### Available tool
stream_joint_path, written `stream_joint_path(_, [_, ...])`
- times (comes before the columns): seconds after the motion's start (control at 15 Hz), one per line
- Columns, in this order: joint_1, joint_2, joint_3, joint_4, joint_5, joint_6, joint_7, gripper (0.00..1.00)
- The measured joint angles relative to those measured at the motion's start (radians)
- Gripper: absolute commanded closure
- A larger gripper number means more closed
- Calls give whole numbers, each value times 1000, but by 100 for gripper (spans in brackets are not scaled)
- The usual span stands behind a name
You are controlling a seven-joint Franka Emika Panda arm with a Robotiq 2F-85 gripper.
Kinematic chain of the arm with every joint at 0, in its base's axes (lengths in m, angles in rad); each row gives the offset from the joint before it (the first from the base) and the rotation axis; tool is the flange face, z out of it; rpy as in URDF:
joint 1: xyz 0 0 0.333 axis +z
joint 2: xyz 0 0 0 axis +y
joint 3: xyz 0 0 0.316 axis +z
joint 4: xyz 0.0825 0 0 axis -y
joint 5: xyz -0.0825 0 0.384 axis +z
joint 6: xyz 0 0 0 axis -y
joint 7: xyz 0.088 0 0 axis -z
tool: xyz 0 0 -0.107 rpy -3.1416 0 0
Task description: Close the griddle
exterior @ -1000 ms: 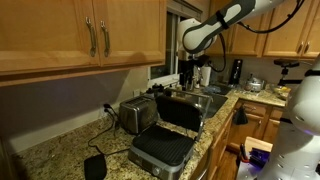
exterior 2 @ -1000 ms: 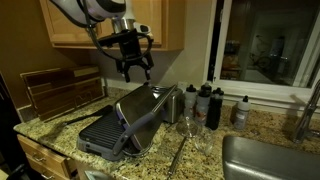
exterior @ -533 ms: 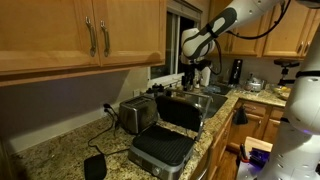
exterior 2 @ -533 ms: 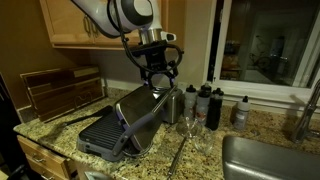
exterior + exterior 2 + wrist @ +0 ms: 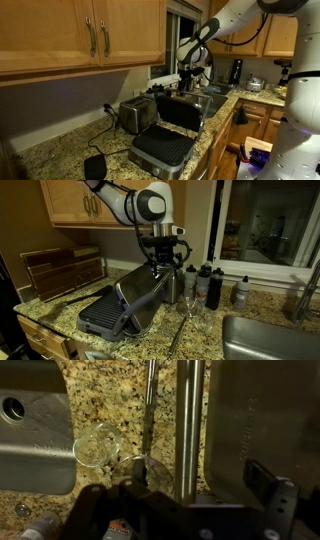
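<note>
My gripper needs to go lower before it closes on the handle bar between its fingers, because in an exterior view they hover above the lid's top edge.
The griddle (image 5: 163, 140) stands open on the granite counter, its brushed-steel lid (image 5: 181, 110) tilted up over the dark ribbed lower plate (image 5: 100, 308). In the wrist view the lid (image 5: 262, 415) fills the right side, with its steel handle bar (image 5: 187, 420) running vertically. My gripper (image 5: 163, 268) hovers open just above the lid's raised top edge, also seen in an exterior view (image 5: 188, 80). In the wrist view the gripper (image 5: 180, 500) straddles the handle bar, dark fingers on each side, holding nothing.
A silver toaster (image 5: 136, 114) and a flat black pad (image 5: 94, 166) sit beside the griddle. Dark bottles (image 5: 212, 285) and a clear glass (image 5: 188, 306) stand close behind the lid. A sink (image 5: 35, 435) and glasses (image 5: 98, 446) lie below the gripper. Cabinets (image 5: 80, 35) overhang.
My gripper has moved a little toward the window side and come down, from higher up to just over the raised lid's top edge. The griddle has not moved.
</note>
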Motion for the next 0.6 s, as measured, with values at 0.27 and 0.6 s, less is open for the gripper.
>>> stream_joint_path(0.27, [-27, 23, -1, -3, 0, 0, -12, 25])
stream_joint_path(0.6, [-43, 26, -1, -15, 33, 0, -19, 53])
